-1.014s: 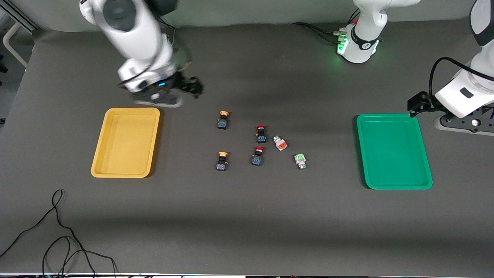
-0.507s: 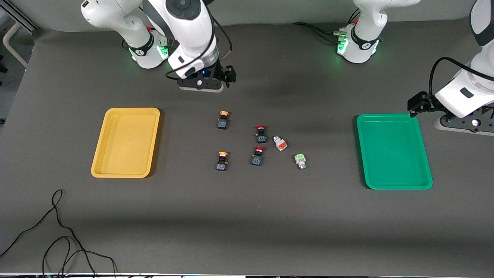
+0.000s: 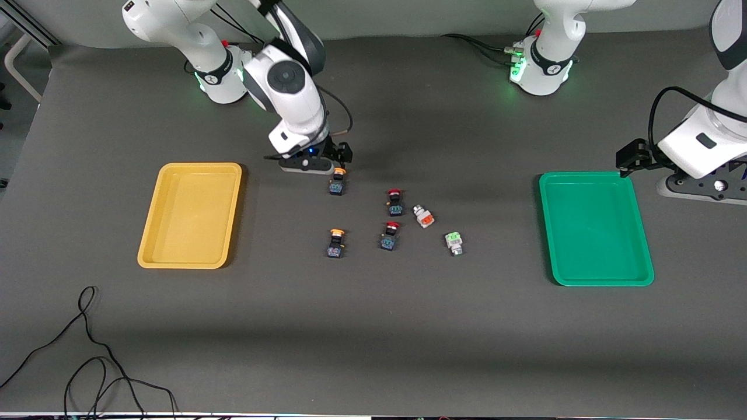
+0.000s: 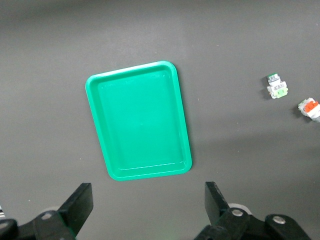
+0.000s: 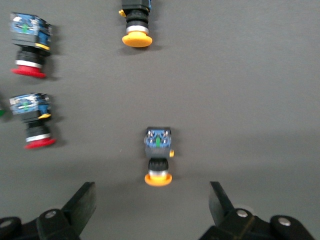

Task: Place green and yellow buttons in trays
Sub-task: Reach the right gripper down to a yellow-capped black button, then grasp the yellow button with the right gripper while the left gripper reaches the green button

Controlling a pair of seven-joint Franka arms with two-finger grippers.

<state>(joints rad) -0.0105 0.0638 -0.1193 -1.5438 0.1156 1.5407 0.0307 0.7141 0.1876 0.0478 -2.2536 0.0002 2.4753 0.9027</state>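
Note:
I will next grab the nearer yellow button by its black-and-blue switch housing with my right gripper. Then I will put the button into the yellow tray.
Two yellow-capped buttons lie mid-table, one farther from the front camera, one nearer. The green-faced white button lies toward the green tray. The yellow tray sits toward the right arm's end. My right gripper hangs open and empty just short of the farther yellow button, whose cap lies between its fingers. The nearer yellow button shows too. My left gripper waits open and empty beside the green tray, with the green button in view.
Two red-capped buttons and a white button with an orange-red face lie between the yellow and green buttons. A black cable loops near the table's front edge at the right arm's end.
My right arm has swung from over the yellow tray's far edge toward mid-table and come down at the farther yellow button. The left arm and all buttons have not moved.

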